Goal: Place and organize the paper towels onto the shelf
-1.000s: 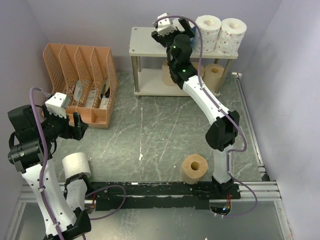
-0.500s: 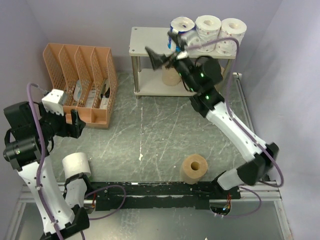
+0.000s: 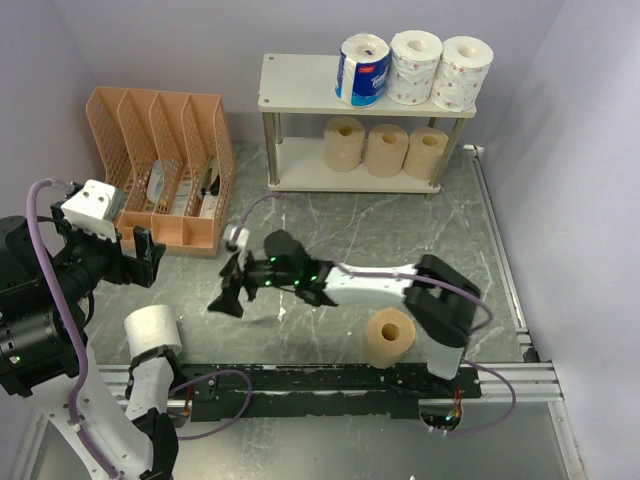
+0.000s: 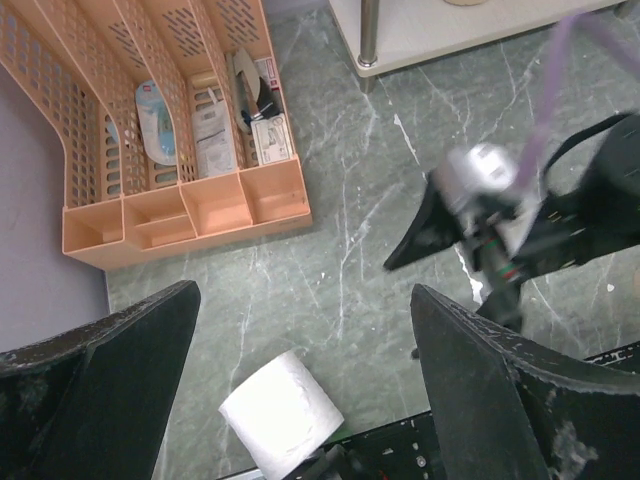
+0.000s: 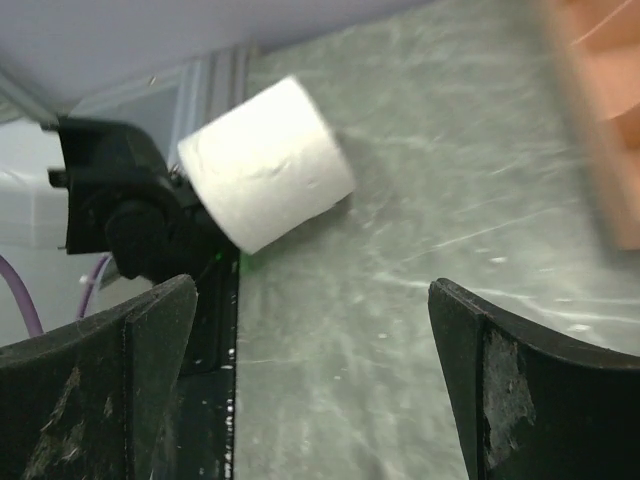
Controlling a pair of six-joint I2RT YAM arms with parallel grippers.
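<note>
The plain white roll (image 3: pixel 153 332) should be grabbed next with the right gripper, by its side near one end, so the roll's other end stays free for the shelf (image 3: pixel 300 95).
The shelf (image 3: pixel 300 95) holds a blue-white wrapped roll (image 3: pixel 363 70) and two white printed rolls (image 3: pixel 416 67) on its top board, and three tan rolls (image 3: pixel 386 150) on its lower board. A fourth tan roll (image 3: pixel 388 338) stands on the table near the front. A plain white roll (image 3: pixel 153 332) lies at the front left; it also shows in the left wrist view (image 4: pixel 283 412) and the right wrist view (image 5: pixel 265 163). My right gripper (image 3: pixel 228 285) is open and empty, low over the table, right of the white roll. My left gripper (image 3: pixel 135 260) is open and empty above that roll.
An orange mesh file organizer (image 3: pixel 160 165) with small packets and a black-handled tool stands at the back left. A black rail (image 3: pixel 320 380) runs along the near edge, close in front of the white roll. Walls close in the left, back and right sides.
My right arm has swung from the shelf top down to the front left of the table, leaving the blue-white roll on the top board. My left arm has risen a little.
</note>
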